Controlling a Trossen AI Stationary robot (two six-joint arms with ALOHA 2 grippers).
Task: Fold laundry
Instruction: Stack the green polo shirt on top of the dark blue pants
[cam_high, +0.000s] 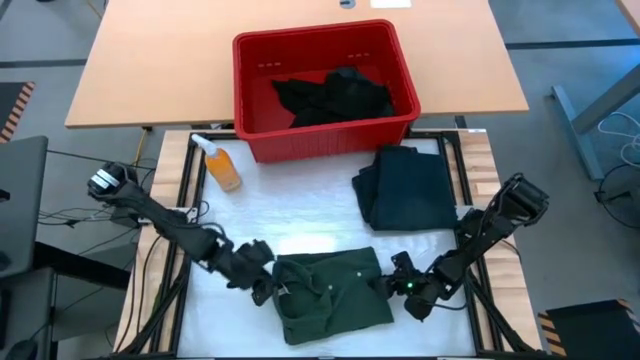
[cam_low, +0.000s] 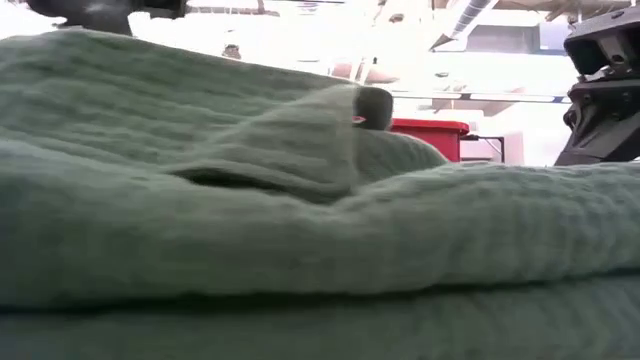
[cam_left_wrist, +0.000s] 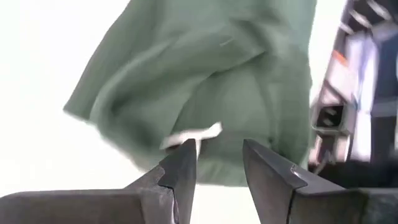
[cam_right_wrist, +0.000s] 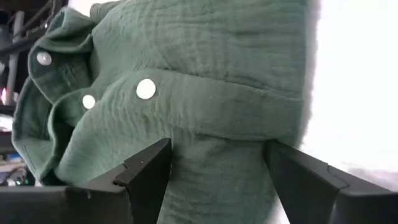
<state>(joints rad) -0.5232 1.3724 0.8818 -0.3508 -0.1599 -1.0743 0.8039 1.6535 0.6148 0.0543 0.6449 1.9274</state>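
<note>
The folded green shirt needs to go onto the pile, so my right gripper will next grab the shirt by its folded buttoned edge (cam_high: 375, 283) (cam_right_wrist: 217, 140).
A dark green button shirt (cam_high: 330, 292) lies crumpled and partly folded on the white table cover near the front edge; it fills the low view (cam_low: 300, 250). My left gripper (cam_high: 266, 284) is at the shirt's left edge. Its fingers (cam_left_wrist: 217, 146) are apart with nothing between them, and a white tag (cam_left_wrist: 194, 134) shows just past them. My right gripper (cam_high: 396, 278) is at the shirt's right edge. It is wide open (cam_right_wrist: 217, 149), and a folded part of the shirt with white buttons (cam_right_wrist: 146, 88) lies between its fingers. My right gripper comes at the shirt's right side (cam_right_wrist: 217, 168) slanting down from the table's right. Its open fingers (cam_right_wrist: 149, 171) stand on either side of a folded band of cloth. Whether they touch the cloth I cannot tell. The shirt lies on the table.
A folded dark garment (cam_high: 410, 190) lies at the right. A red bin (cam_high: 325, 85) holding black garments stands at the far edge, with an orange spray bottle (cam_high: 220, 165) to its left. The white cover is bare at the table's left and middle.
</note>
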